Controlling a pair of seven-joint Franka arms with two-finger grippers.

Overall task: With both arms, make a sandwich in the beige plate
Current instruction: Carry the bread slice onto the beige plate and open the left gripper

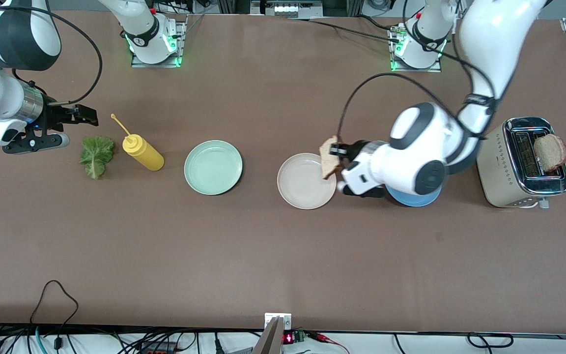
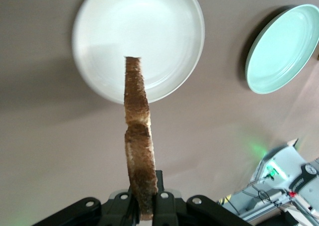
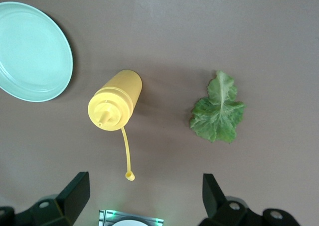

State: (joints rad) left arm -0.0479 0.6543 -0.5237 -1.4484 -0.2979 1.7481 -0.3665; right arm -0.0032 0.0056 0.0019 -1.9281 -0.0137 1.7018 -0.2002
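Observation:
The bread slice is hanging upright above the beige plate's rim, so the robot's left gripper has to lower it before letting go.
My left gripper [image 1: 340, 150] is shut on one slice of brown-crusted bread [image 1: 330, 158] and holds it on edge over the rim of the beige plate [image 1: 306, 196]. The left wrist view shows the slice [image 2: 137, 151] clamped between the fingers of my left gripper [image 2: 147, 207], with the bare beige plate [image 2: 149, 32] below it. A second slice [image 1: 550, 151] stands in the toaster. The green lettuce leaf [image 1: 97, 156] lies on the table toward the right arm's end, and it also shows in the right wrist view [image 3: 218, 111]. My right gripper [image 1: 85, 114] is open and empty, above the table beside the leaf.
A yellow squeeze bottle [image 1: 143, 152] stands between the lettuce and the mint-green plate [image 1: 213, 167]. A blue plate [image 1: 413, 200] sits partly hidden under the left arm. The beige toaster [image 1: 504, 167] stands at the left arm's end.

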